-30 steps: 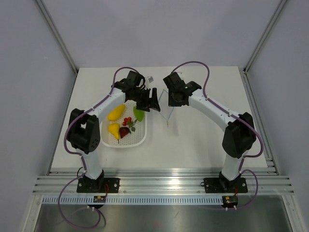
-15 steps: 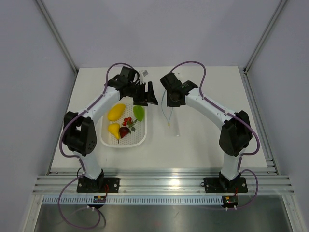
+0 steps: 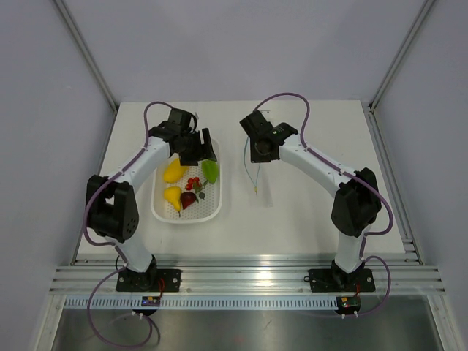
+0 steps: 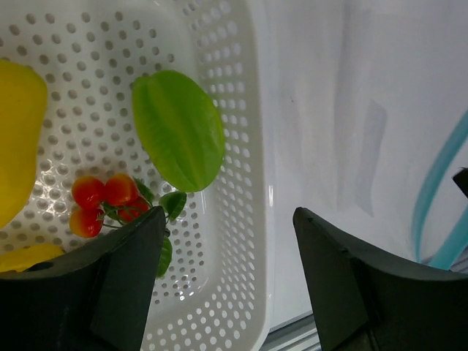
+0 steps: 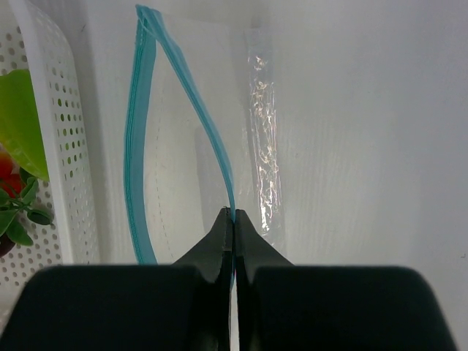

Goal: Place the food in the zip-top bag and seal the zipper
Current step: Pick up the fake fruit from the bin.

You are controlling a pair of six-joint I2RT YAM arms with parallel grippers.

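Note:
Next, my left gripper takes hold of the green fruit (image 3: 210, 171) across its sides near the tomatoes, to leave its far end free to enter the bag.
The clear zip-top bag (image 3: 259, 179) lies right of the white basket (image 3: 162, 210), its mouth open. My right gripper (image 3: 256, 155) is shut on one side of the blue zipper (image 5: 199, 115); the other zipper strip (image 5: 134, 146) bows away to the left. My left gripper (image 3: 204, 149) is open and empty above the basket's far right corner. In the basket lie two yellow fruits (image 3: 174, 170) (image 3: 172, 196), a green fruit, small red tomatoes (image 3: 192, 183) and a dark red fruit (image 3: 188, 200). The left wrist view shows the green fruit and tomatoes (image 4: 102, 201) just ahead of the open gripper (image 4: 228, 219).
The basket's perforated wall (image 4: 248, 146) stands between the food and the bag. The bag's blue strip (image 4: 437, 197) shows at the right edge of the left wrist view. Grey walls enclose the white table on three sides.
My left gripper has moved left, away from the bag to over the basket's far end. My right gripper has barely moved, still shut on the zipper.

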